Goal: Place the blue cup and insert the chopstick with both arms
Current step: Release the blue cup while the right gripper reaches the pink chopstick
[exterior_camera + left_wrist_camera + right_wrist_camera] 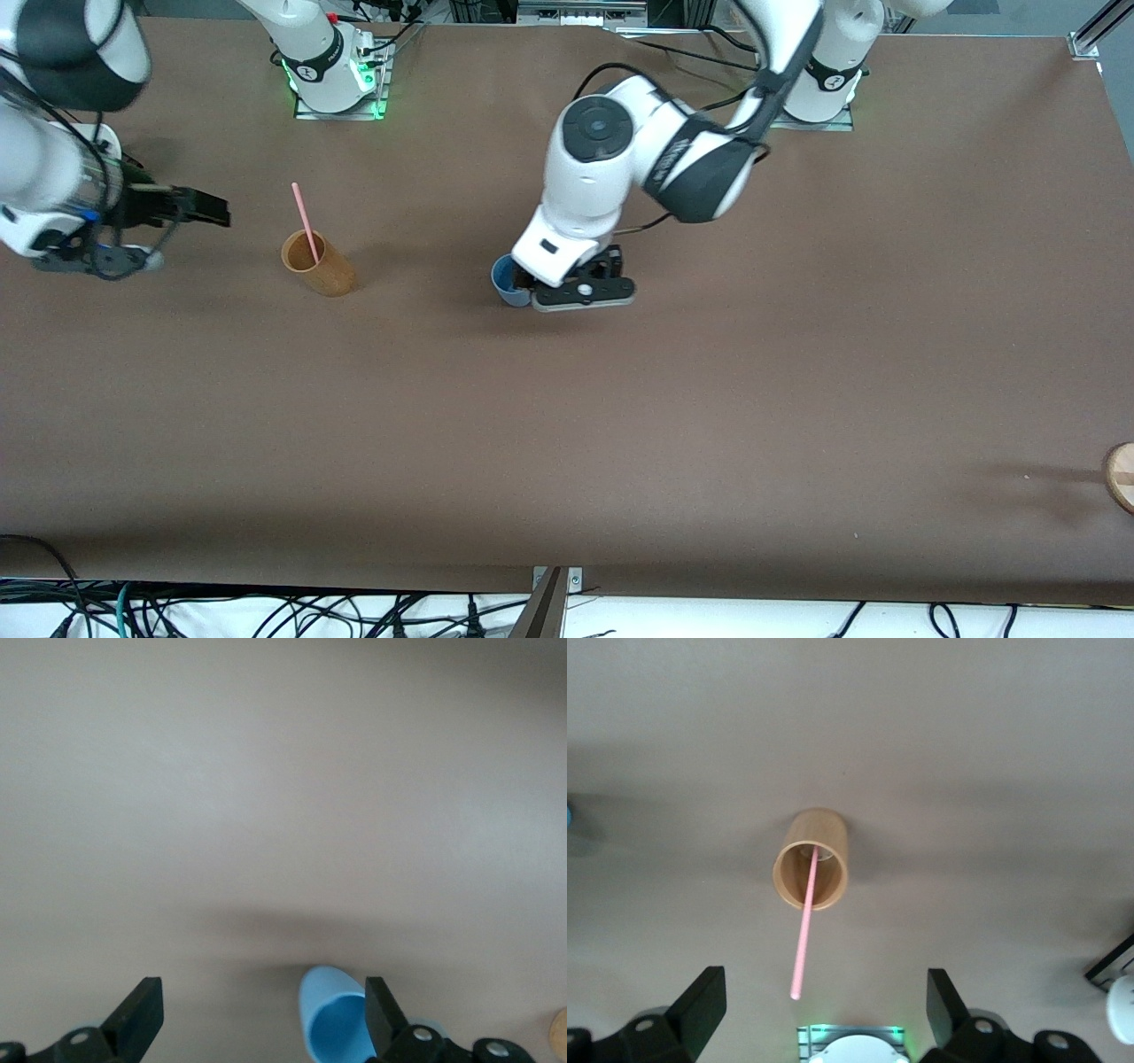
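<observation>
My right gripper grips the pink chopstick by its upper end (297,191) next, to put it into the blue cup (508,282).
The blue cup (508,282) stands upright on the brown table, near the middle. My left gripper (554,285) is high over the table, open. In the left wrist view the cup (335,1020) shows below the fingers, partly hidden by one finger (379,1012). The pink chopstick (305,221) leans in the tan-brown wooden cup (317,263), toward the right arm's end. My right gripper (213,211) is open and empty. In the right wrist view the wooden cup (811,859) and the chopstick (804,935) lie ahead of the fingers.
The table (709,399) is a wide brown surface. A round wooden object (1121,477) shows at the table's edge at the left arm's end, nearer to the front camera. The right arm's base (337,80) stands farther from the front camera than the wooden cup.
</observation>
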Controlling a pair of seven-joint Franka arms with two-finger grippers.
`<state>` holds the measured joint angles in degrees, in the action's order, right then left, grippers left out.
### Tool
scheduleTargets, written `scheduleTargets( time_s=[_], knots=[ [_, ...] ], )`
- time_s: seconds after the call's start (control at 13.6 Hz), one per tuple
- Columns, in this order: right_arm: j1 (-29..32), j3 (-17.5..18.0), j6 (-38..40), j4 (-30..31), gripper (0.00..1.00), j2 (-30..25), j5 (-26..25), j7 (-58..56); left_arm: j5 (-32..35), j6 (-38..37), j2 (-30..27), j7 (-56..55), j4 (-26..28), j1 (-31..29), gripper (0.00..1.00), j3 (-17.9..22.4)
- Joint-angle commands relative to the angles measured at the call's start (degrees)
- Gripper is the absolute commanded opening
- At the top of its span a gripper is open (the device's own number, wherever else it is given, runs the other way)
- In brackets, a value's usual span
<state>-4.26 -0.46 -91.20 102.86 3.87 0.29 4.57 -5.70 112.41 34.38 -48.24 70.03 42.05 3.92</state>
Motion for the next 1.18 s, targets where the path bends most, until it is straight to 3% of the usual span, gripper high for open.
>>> scheduleTargets(
  time_s=[0.0, 0.44, 0.74, 0.88, 1.11],
  knots=[
    [-1.2, 1.3, -6.8, 9.2, 1.0, -1.6, 0.3, 5.5, -2.1, -4.7, -5.9, 6.3, 2.2, -7.0, 1.0, -1.4],
    [-1.3, 2.7, -18.7, 24.2, 0.99, -3.6, 0.4, 5.8, -1.9, -19.2, -14.9, 28.4, 4.2, -24.7, 1.0, -3.7],
    [-1.3, 2.8, -20.7, 28.0, 0.79, -3.7, 0.4, 5.7, -1.2, -25.2, -19.2, 42.0, 5.7, -34.0, 1.0, -3.7],
    [-1.3, 2.8, -21.4, 29.1, 0.65, -3.8, 0.3, 5.6, -1.2, -28.3, -21.4, 43.1, 7.1, -37.7, 1.0, -4.4],
    [-1.3, 2.9, -21.4, 29.4, 0.54, -2.7, 0.3, 5.2, -1.2, -30.3, -24.7, 43.3, 12.2, -42.6, 1.0, -4.4]
  ],
)
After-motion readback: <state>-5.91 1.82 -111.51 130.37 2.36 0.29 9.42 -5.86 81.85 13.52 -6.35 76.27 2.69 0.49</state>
